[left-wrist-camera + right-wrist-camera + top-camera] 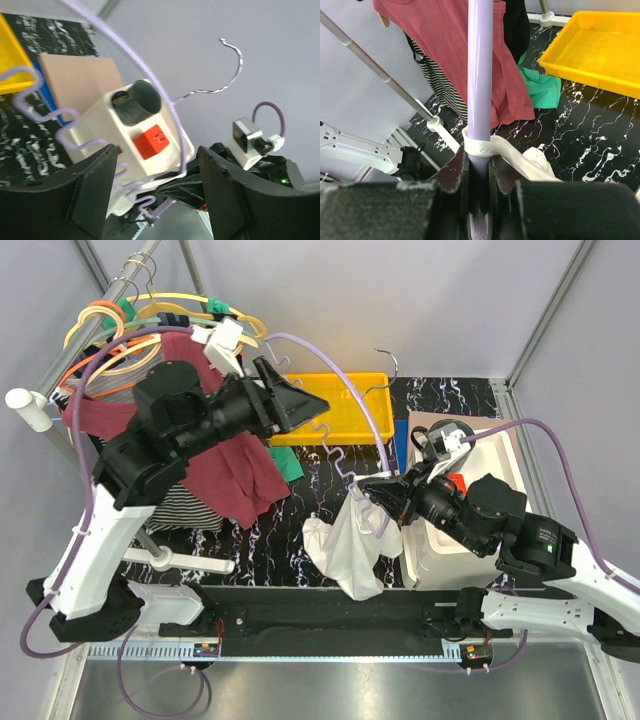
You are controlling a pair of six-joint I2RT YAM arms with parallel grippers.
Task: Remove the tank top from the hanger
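The strap end has to be freed from my right gripper so the tank top can come off, so my left gripper should next grab the lilac hanger [372, 415] by its bar beside the metal hook.
The lilac hanger [372, 415] with a metal hook [392, 362] hangs in the air over the middle of the table. A white tank top [345, 545] droops from its lower end, one strap [480, 147] looped round the hanger bar [480, 75]. My right gripper [480, 170] is shut on that bar just below the strap, and in the top view the right gripper [385, 498] sits at the hanger's lower end. My left gripper [305, 405] stands open beside the hanger's wavy edge. In the left wrist view, the left gripper [156, 165] has its jaws wide, with the hanger [170, 102] beyond them, untouched.
A garment rack [120, 285] at the back left carries coloured hangers, a maroon shirt [225, 475] and a striped garment [185, 512]. A yellow bin [330, 405] stands at the back, with a green cloth [542, 87] near it. A white box [125, 145] holds a red cube [151, 141] and a dark cup [137, 102].
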